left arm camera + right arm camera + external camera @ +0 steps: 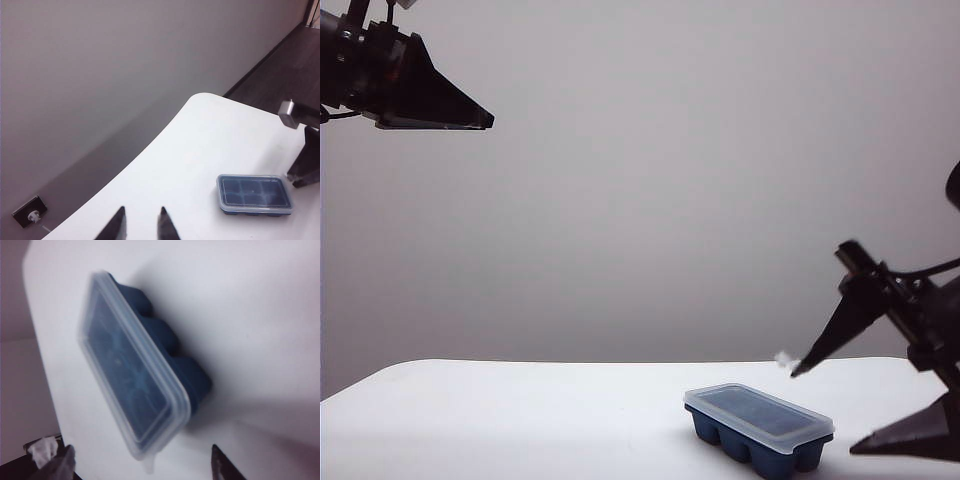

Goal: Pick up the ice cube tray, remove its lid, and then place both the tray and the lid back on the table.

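Note:
My right gripper should pick up the ice cube tray next, and it needs to grab the tray by its short end (pixel 804 446) for that. Then I need to take the tray's clear lid (pixel 758 410) off.
The dark blue ice cube tray (pixel 752 447) stands on the white table (pixel 520 420) at the front right, with the clear lid (pixel 760 412) fitted on top. My right gripper (pixel 825 411) hovers just right of it, jaws wide open and empty. In the right wrist view its fingertips (pixel 67 455) stand on either side of the near short end of the lid (pixel 127 370), apart from the tray (pixel 175 347). My left gripper (pixel 485 120) hangs high at the far left, well away. Its jaws (pixel 142 210) are a little apart with nothing between them.
A plain grey wall rises behind the table. The left wrist view shows the table's rounded far corner (pixel 200 97), dark floor (pixel 280 65) beyond it and a wall socket (pixel 29 212). The tray (pixel 255 195) sits near the right arm (pixel 306 167).

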Tool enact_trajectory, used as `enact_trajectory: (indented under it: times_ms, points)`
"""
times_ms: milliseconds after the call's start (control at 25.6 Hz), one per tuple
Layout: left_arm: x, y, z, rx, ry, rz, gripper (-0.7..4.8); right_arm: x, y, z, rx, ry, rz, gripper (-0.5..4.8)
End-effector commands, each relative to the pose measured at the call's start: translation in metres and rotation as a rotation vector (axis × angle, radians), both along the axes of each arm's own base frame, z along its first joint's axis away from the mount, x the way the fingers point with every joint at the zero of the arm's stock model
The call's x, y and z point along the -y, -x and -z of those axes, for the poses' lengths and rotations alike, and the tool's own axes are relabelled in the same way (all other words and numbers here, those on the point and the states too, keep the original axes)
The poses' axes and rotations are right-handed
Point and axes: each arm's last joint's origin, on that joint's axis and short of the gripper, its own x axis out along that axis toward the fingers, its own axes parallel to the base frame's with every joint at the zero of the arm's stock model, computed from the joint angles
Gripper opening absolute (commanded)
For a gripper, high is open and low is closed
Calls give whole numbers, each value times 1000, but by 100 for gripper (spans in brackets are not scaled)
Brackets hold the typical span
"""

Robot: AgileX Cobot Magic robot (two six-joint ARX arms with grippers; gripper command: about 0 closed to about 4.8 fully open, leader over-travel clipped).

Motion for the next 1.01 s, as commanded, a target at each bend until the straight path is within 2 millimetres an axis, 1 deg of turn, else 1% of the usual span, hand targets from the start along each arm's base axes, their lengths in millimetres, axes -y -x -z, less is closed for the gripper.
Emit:
enact_trajectory:
  times_ms: [39,156,312,429,507,624,663,741,819,858,897,936,975,1014]
  points:
    - [0,0,-3,22,1,7,85,-7,-2,-1,13,-6,8,345]
    - [0,0,-3,22,2,7,85,-13,-4,-3,29,-3,58,296]
    - [0,0,-3,21,2,7,85,-14,-7,-3,23,-26,89,290]
    - [0,0,-3,21,2,7,85,-14,-7,1,-9,-32,108,290]
    - [0,0,-3,21,1,7,85,-14,-9,3,-29,-37,118,265]
    - [0,0,-2,21,1,7,85,-16,-13,5,-54,-51,134,259]
    - [0,0,-2,21,1,6,85,-17,-14,6,-58,-51,132,244]
    - [0,0,-2,21,1,6,85,-21,-17,6,-60,-50,122,197]
    - [0,0,-2,20,1,6,85,-27,-19,6,-57,-46,107,196]
    - [0,0,-2,20,2,7,85,-31,-21,7,-56,-41,100,149]
    - [0,0,-2,20,2,7,85,-33,-22,8,-58,-41,96,117]
    - [0,0,-2,20,2,7,85,-36,-24,10,-61,-38,91,73]
    - [0,0,-2,19,1,6,85,-38,-25,11,-63,-37,84,71]
    - [0,0,-2,16,1,6,85,-40,-26,12,-62,-31,86,39]
